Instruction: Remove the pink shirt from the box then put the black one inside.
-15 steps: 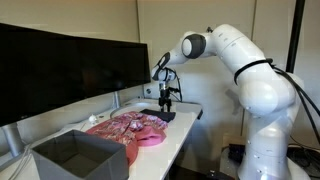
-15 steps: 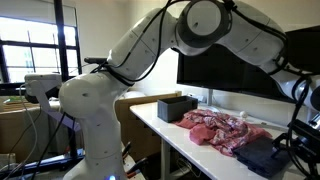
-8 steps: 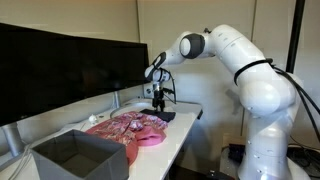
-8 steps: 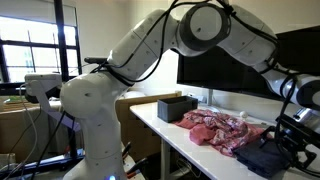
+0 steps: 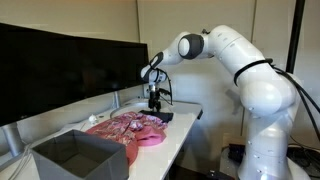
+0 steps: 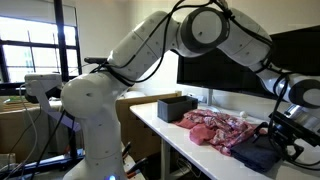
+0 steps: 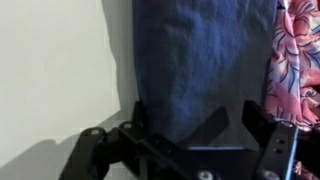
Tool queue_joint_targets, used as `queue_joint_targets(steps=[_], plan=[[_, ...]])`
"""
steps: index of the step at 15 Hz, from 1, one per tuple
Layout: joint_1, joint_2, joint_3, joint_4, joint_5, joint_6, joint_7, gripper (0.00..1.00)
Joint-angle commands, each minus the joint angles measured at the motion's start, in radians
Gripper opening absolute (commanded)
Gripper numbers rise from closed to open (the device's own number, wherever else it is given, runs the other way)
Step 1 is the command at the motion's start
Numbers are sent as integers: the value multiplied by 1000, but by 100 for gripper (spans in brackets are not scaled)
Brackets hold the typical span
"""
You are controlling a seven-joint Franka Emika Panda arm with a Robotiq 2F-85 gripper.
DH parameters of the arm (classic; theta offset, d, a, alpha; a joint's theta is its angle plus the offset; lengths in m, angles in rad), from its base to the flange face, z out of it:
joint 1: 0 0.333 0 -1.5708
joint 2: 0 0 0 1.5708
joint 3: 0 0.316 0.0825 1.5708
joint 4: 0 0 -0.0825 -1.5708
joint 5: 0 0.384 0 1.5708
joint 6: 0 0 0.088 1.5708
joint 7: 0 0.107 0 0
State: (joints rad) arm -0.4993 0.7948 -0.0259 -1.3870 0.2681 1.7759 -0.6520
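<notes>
My gripper should close, because that shirt lies between my open fingers and the pink shirt is outside the gap. Closing now would hold the black shirt.
The pink patterned shirt (image 5: 130, 127) lies spread on the white table, outside the grey box (image 5: 80, 158); both also show in an exterior view, the shirt (image 6: 215, 128) beside the box (image 6: 177, 108). The black shirt (image 5: 163, 116) lies folded at the far end of the table, next to the pink one, and shows in an exterior view (image 6: 258, 156). My gripper (image 5: 154, 101) hangs just above the black shirt, also in an exterior view (image 6: 284, 135). In the wrist view the gripper (image 7: 197, 125) is open and empty over the dark shirt (image 7: 200, 55), with the pink shirt (image 7: 298, 60) at the right edge.
Dark monitors (image 5: 70, 65) stand along the back of the table (image 5: 185, 135), close to my arm. The box looks empty in an exterior view. A monitor (image 6: 225, 70) also stands behind the shirts.
My gripper has shifted sideways over the black shirt, toward the pink shirt and the monitors. The shirts and box have not moved.
</notes>
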Motion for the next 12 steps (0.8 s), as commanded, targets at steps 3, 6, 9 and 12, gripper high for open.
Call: queue_joint_targets(steps=[3, 6, 9, 12], plan=[[2, 26, 7, 50, 12, -64, -15, 53], [-5, 37, 6, 71, 16, -95, -12, 34], [-11, 41, 0, 85, 19, -122, -1, 15], [-15, 37, -7, 91, 19, -139, 8, 5]])
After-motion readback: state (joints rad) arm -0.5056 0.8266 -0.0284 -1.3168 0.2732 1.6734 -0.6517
